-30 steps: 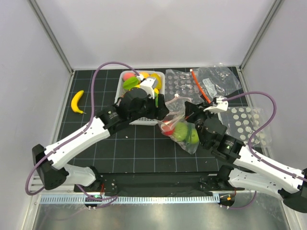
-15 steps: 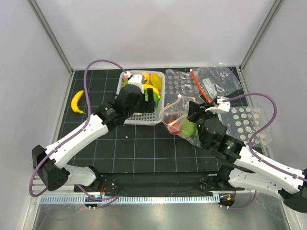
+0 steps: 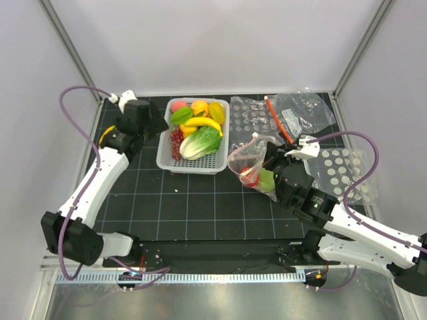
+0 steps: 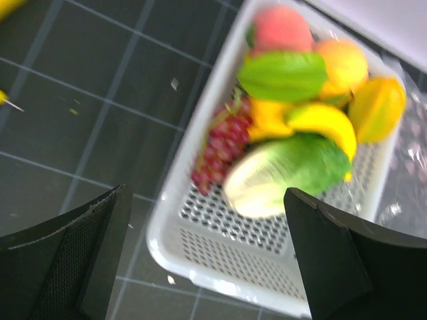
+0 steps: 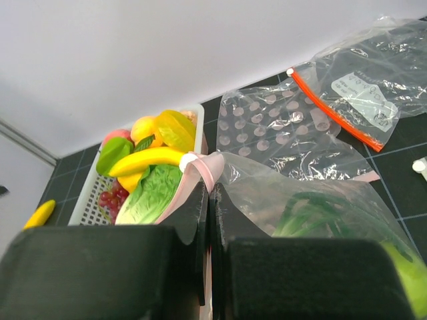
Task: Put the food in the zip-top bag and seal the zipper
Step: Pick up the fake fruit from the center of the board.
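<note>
My left gripper should next pick up the loose banana by one end, so its length stays free to go into the zip-top bag's opening first.
The zip-top bag (image 3: pixel 252 162) hangs from its pale pink zipper (image 5: pixel 212 167), which my right gripper (image 5: pixel 210 190) is shut on. A red piece (image 3: pixel 248 175) and green pieces (image 3: pixel 267 180) lie inside the bag; the green also shows in the right wrist view (image 5: pixel 320 213). More food fills the white basket (image 3: pixel 168 160): lettuce (image 3: pixel 200 141), a banana (image 3: pixel 203 123), grapes (image 3: pixel 176 141), a peach (image 3: pixel 179 105), an orange (image 3: pixel 199 105). My left gripper (image 3: pixel 155 125) is open and empty at the basket's left side, its jaws wide over the near wall (image 4: pixel 220 267).
A loose banana (image 3: pixel 104 139) lies left of the basket, mostly hidden by my left arm. A clear bag with an orange-red strip (image 3: pixel 297 113) and dotted plastic bags (image 3: pixel 250 119) (image 3: pixel 340 170) lie at the back right and right.
My left arm has swung from over the basket and bag out to the far left, uncovering the basket. The bag in my right gripper has shifted slightly.
</note>
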Controlling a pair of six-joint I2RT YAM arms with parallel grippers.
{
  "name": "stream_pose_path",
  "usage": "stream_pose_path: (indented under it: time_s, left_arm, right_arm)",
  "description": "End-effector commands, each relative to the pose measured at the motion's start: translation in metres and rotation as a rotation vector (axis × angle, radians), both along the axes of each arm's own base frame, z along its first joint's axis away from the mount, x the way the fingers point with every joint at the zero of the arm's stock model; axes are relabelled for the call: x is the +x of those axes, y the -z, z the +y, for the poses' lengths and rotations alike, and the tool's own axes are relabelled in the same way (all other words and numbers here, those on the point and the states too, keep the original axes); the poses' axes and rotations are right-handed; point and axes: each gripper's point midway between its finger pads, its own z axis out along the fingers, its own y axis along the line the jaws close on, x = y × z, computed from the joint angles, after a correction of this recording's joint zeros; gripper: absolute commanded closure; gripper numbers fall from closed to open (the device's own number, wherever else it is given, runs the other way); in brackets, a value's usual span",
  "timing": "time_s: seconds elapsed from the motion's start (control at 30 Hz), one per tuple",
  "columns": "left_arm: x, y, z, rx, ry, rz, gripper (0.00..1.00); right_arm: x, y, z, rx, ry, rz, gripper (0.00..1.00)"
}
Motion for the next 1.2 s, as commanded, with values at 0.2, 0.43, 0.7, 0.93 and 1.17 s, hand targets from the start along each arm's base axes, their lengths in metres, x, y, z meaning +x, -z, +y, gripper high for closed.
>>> stream_pose_path:
  time_s: [0.2,0.43,0.7,0.93,1.17]
  left_arm:
    - [0.027,-0.018,0.142,0.264,-0.190,0.269,0.00]
    - [0.038,0.036,0.200,0.316,-0.208,0.441,0.00]
    - [0.070,0.091,0.223,0.410,-0.137,0.661,0.00]
    - [0.060,0.132,0.256,0.327,-0.199,0.728,0.00]
    - [0.062,0.172,0.253,0.272,-0.161,0.836,0.08]
  right_arm:
    - [-0.001,-0.007,0.016,-0.038,-0.097,-0.047,0.99]
    - [-0.001,-0.008,0.015,-0.043,-0.101,-0.059,0.99]
    - [-0.004,-0.008,0.014,-0.039,-0.119,-0.078,0.99]
    - [-0.008,-0.012,0.012,0.004,-0.139,-0.094,0.99]
    - [-0.006,-0.007,0.015,0.000,-0.141,-0.084,0.99]
